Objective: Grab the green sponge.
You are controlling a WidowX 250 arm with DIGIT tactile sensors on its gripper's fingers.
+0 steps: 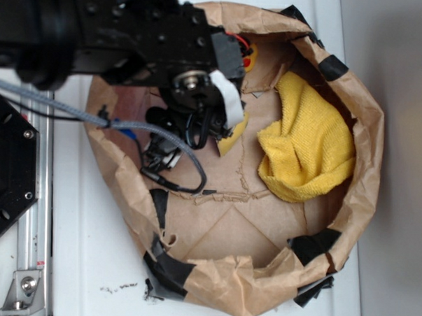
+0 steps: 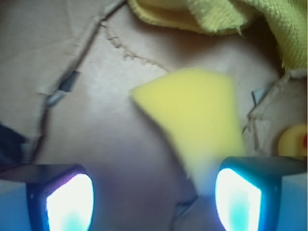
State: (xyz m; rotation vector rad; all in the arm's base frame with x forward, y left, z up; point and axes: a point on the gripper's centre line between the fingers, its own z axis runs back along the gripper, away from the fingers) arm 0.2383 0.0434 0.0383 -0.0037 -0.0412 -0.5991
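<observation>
The sponge flares wide (image 2: 192,94) ahead of the fingers and gets narrower toward them, so the robot's gripper needs to grab the sponge by its narrow end (image 2: 204,175) next.
The sponge (image 2: 192,118), a smooth yellow foam wedge, lies flat on the brown paper floor. In the wrist view its narrow end runs down to the inner side of my right finger (image 2: 238,199), while its wide part lies ahead of the jaws. My gripper (image 2: 154,202) is open, with bare paper filling most of the gap between the fingers. In the exterior view only a yellow corner of the sponge (image 1: 233,136) shows from under the black gripper (image 1: 187,132), which hangs low inside the bag's left half.
A crumpled brown paper bag (image 1: 369,137) with black tape patches walls in the area. A big yellow towel (image 1: 306,148) fills its right side. A small yellow duck (image 1: 249,56) sits at the back wall. A grey cable (image 1: 149,131) loops beside the gripper.
</observation>
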